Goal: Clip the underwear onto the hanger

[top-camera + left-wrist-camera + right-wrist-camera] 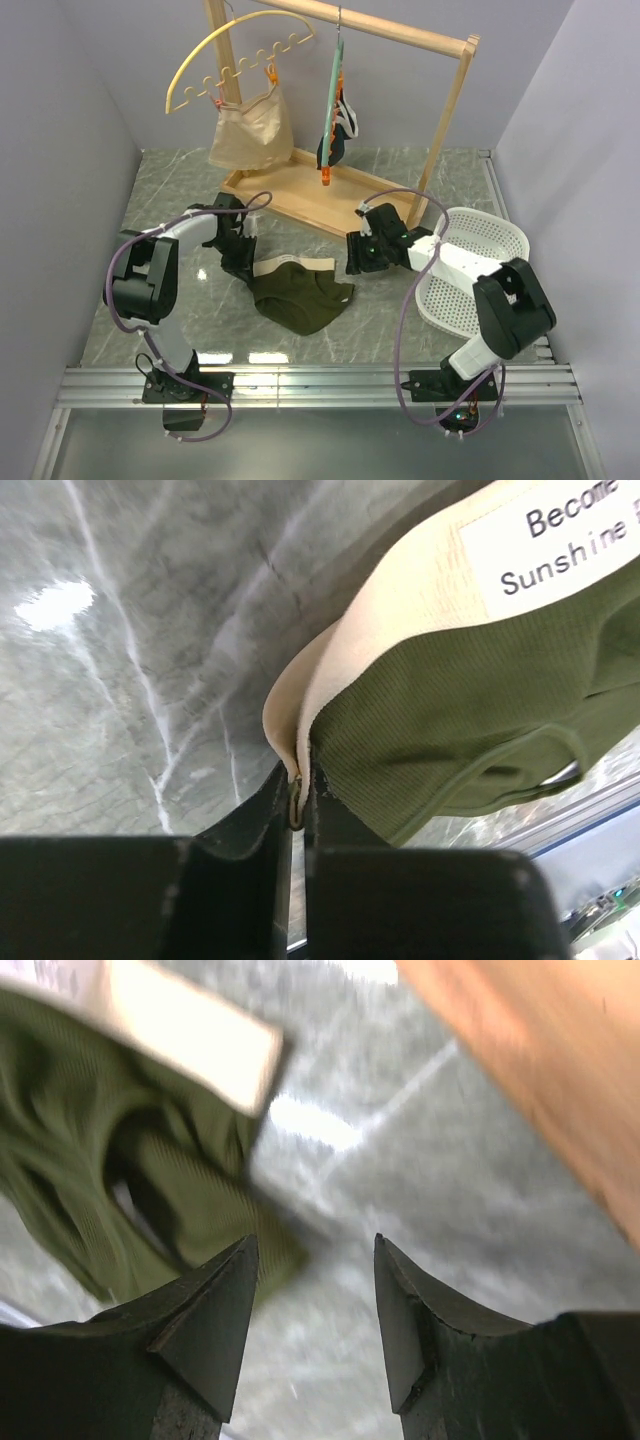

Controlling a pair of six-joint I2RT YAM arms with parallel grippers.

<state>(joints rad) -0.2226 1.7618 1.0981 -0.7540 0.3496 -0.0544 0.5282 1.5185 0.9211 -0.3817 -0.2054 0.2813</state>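
My right gripper should next spread the underwear flat for clipping, so it should grab the tan waistband's loose end (331, 265) (257, 1068), opposite my left gripper.
The olive-green underwear (300, 292) with a tan waistband lies on the marble table between the arms. My left gripper (243, 268) is shut on the left end of its waistband (300, 720), the band folded between the jaws. My right gripper (356, 262) is open and empty just right of the underwear (120, 1190), close above the table. The teal hanger (334, 90) with orange clips hangs edge-on from the wooden rail, a navy garment clipped on it.
A wooden rack (400, 35) with a tray base (290, 195) stands behind. A cream scalloped hanger (240, 50) holds a beige garment (250, 130). A white basket (470, 265) sits at the right.
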